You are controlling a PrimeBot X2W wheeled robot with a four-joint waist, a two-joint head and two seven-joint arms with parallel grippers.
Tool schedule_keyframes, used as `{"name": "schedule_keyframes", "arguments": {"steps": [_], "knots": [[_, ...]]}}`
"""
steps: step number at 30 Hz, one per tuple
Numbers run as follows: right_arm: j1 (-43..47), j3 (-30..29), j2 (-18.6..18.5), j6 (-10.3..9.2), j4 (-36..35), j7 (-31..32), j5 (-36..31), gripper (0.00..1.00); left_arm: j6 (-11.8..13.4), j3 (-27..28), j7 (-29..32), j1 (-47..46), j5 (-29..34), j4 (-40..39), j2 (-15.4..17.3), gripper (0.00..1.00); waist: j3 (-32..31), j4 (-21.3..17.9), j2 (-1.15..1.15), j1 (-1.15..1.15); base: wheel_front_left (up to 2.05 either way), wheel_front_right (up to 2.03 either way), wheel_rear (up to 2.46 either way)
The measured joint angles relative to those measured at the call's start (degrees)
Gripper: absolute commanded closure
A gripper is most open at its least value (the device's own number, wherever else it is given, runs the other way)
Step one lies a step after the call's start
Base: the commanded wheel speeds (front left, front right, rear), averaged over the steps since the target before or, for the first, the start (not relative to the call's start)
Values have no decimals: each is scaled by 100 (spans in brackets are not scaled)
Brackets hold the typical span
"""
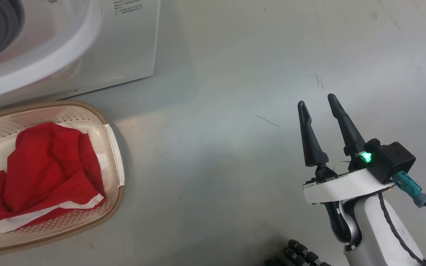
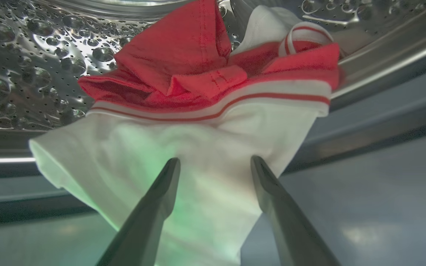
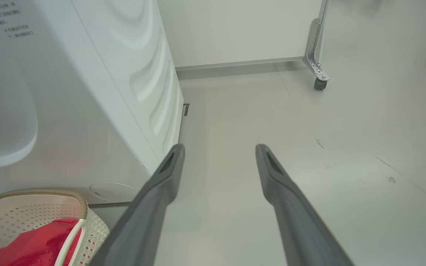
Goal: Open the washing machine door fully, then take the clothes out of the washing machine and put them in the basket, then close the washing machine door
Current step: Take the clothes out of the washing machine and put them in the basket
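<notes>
My left gripper should next grab the red and white garment (image 2: 205,111) by its white panel (image 2: 213,177) to bring it into the basket.
In the left wrist view my left gripper (image 2: 215,162) is open, its two fingers spread over the white panel of a red and white garment (image 2: 205,111) that lies in the perforated steel drum (image 2: 24,55) of the washing machine (image 1: 87,48). Nothing is pinched between the fingers. Another red garment (image 1: 46,166) lies in the cream basket (image 1: 115,147) on the floor before the machine. My right gripper (image 1: 318,105) hangs open over the bare floor to the right, holding nothing. The washing machine door is out of view.
The grey floor (image 1: 235,92) stretches right of the machine and basket. A white wall panel on a castor (image 3: 320,83) stands at the back of the right wrist view. The basket's corner (image 3: 83,207) sits close to my right gripper's left finger (image 3: 161,184).
</notes>
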Motion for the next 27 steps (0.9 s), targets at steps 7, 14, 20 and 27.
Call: {"name": "schedule_keyframes", "arguments": {"steps": [7, 14, 20, 27], "knots": [[-71, 53, 1, -87, -7, 0, 90, 0, 1, -8, 175, -374, 8, 138, 11, 0, 51, -15, 0, 0, 0, 0, 0], [-104, 81, 1, -131, -8, 0, 104, 0, 43, 4, 350, -603, -10, 370, -8, 0, 97, -24, 0, 0, 0, 0, 0], [-155, 98, 1, -142, -9, 0, 137, 0, 43, -30, 397, -742, -10, 481, -9, 0, 131, -28, 0, 0, 0, 0, 0], [-174, 112, 1, -185, -10, 0, 138, 0, 13, -97, 397, -858, -10, 625, -89, 100, 148, -24, 0, 0, 0, 0, 0]]}}
